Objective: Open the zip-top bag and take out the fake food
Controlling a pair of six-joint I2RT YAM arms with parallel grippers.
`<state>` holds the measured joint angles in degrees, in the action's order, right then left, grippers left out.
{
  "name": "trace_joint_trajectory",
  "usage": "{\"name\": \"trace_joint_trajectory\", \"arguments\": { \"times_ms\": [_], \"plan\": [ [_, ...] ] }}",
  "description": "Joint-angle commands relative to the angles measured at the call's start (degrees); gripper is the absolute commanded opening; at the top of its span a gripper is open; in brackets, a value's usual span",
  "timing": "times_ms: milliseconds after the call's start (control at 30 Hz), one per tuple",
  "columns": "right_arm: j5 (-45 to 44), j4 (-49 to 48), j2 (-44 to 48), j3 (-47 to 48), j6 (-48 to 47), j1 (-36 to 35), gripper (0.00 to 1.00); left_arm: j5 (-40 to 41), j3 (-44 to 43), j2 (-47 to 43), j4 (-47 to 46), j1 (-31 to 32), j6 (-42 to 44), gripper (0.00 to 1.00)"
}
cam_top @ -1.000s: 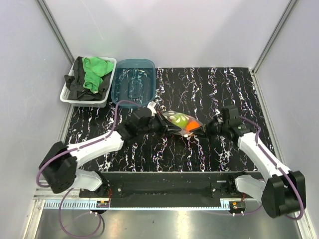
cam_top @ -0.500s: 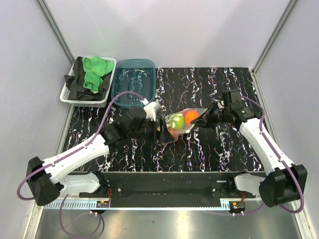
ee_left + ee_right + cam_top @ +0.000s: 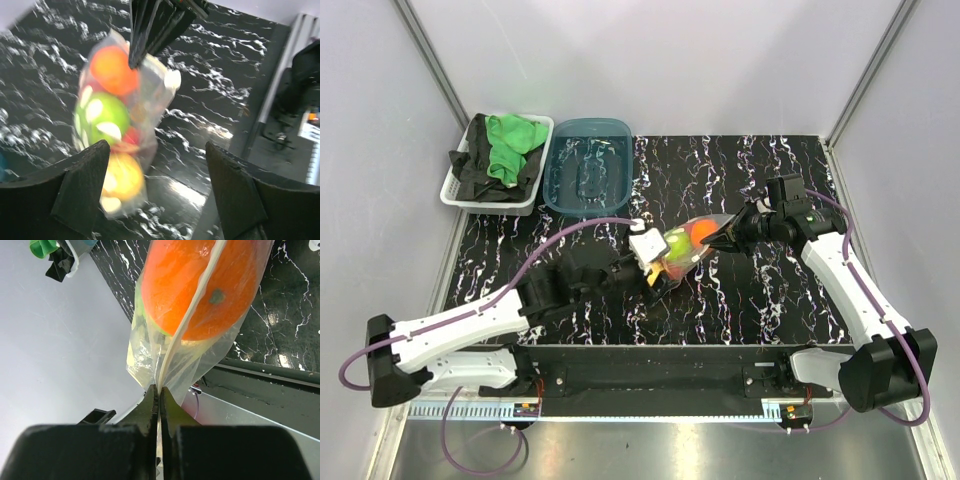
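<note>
My left gripper takes hold of the zip-top bag's edge (image 3: 706, 251) (image 3: 164, 83) beside the white tab next, leaving that tab free to open the bag.
The zip-top bag (image 3: 686, 246) hangs clear of the table, dotted and see-through, pinched at one edge by my right gripper (image 3: 729, 239), which is shut on the plastic (image 3: 159, 389). Inside the bag is the fake food: an orange fruit (image 3: 200, 285), a lime green one (image 3: 102, 117), a yellow one (image 3: 122, 177) and a bit of red. My left gripper (image 3: 654, 274) stands open just near-left of the bag's low end. In the left wrist view its fingers (image 3: 80, 185) flank the bag's bottom without gripping it, and the bag (image 3: 125, 110) is blurred.
A teal tub (image 3: 588, 165) sits at the back left of the black marbled mat. A white basket (image 3: 460, 193) with green and black cloths stands left of it. Cage walls close in on both sides.
My left gripper opened, let go of the bag and rose, staying beside it. The right gripper kept its pinch and lifted the bag, which now hangs from it.
</note>
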<state>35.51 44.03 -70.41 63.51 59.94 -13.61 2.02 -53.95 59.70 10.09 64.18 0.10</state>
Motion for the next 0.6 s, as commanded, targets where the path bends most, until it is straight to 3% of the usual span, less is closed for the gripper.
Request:
{"name": "trace_joint_trajectory", "arguments": {
  "times_ms": [0,367,567],
  "plan": [
    [3.07,-2.1,0.63,1.62,2.11,-0.46,0.0,0.27,-2.46,3.57,-7.54,0.33,9.65,0.77],
    [2.55,-3.25,2.91,0.57,4.31,-0.46,0.0,-5.0,-5.72,11.14,-9.91,-2.3,7.55,0.51],
    [2.64,-4.48,3.17,-0.22,4.22,-0.37,0.0,-10.89,-6.95,13.33,-11.84,-4.76,6.41,0.44]
  ]
}}
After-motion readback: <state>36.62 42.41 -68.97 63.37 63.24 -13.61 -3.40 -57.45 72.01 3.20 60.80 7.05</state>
